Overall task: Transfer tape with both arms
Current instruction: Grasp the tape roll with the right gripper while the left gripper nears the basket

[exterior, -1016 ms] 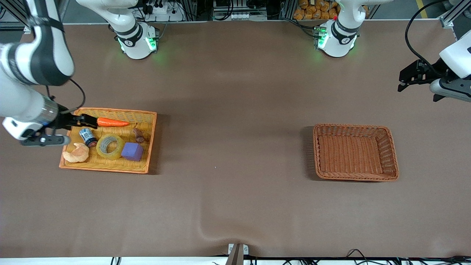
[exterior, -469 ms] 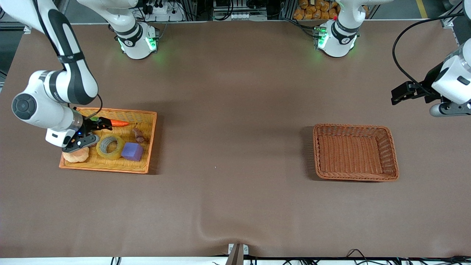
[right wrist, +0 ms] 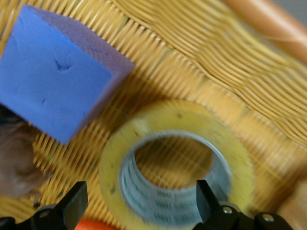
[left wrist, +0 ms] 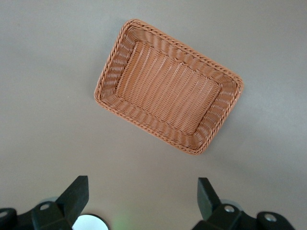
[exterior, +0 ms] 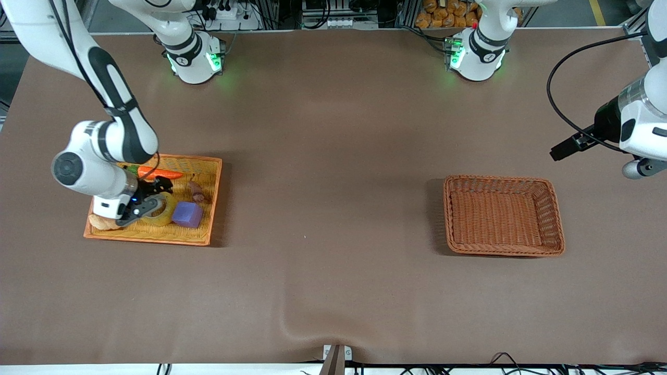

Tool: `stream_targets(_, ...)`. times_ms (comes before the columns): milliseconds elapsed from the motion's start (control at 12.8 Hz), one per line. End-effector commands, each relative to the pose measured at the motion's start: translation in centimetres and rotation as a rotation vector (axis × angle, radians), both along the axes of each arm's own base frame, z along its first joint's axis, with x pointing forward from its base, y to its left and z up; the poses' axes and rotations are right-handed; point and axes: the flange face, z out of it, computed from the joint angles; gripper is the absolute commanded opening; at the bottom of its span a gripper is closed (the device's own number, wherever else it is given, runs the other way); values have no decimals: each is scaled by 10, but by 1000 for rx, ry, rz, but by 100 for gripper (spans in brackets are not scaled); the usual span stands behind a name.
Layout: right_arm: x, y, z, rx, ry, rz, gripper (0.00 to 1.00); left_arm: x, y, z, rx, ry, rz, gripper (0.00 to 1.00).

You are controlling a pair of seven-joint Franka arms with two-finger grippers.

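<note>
My right gripper grabs the yellow tape by its ring's side (right wrist: 218, 177) next, to transfer the tape (right wrist: 177, 158) between both arms.
The yellowish tape roll (exterior: 168, 211) lies flat in the orange tray (exterior: 156, 237) beside the purple cube (exterior: 187, 214). My right gripper (exterior: 155, 194) hangs open just over the tape and hides part of it. In the right wrist view the tape (right wrist: 177, 158) lies between my open fingers (right wrist: 74, 203), not touched, with the cube (right wrist: 57, 72) beside it. My left gripper (exterior: 560, 152) is open and empty in the air at the left arm's end of the table, above the bare cloth near the brown basket (exterior: 504, 214).
The tray also holds a carrot (exterior: 162, 174), a small brown piece (exterior: 196, 191) and a croissant (exterior: 98, 223) mostly under my right wrist. The blue-and-white can is hidden. The brown basket (left wrist: 168, 86) is empty in the left wrist view.
My right gripper has moved from the tray's outer edge, past the can, to over the tape. My left arm has swung and its gripper now sits lower, closer to the basket.
</note>
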Motion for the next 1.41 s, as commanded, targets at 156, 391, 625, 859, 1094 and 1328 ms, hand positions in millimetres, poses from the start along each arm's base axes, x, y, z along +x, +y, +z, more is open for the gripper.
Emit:
stream_targets(156, 9, -2, -5, 15, -5, 70, 43, 18, -6, -9, -43, -41, 27, 100)
stream_targets(391, 16, -3, 3, 19, 5, 55, 0, 26, -2, -11, -64, -53, -85, 100)
stream_targets(625, 26, 2, 32, 31, 95, 59, 0, 37, -14, -22, -80, -75, -360, 100)
stream_targets(859, 48, 4, 102, 40, 115, 25, 0, 45, -31, -45, -83, -43, -432, 100)
stream_targets(1094, 52, 54, 165, 56, 86, -54, 0, 52, -51, -63, -83, -33, -444, 100)
stream_targets(1328, 70, 151, 225, 110, -3, -55, 0, 59, -55, -73, -89, -47, -442, 100)
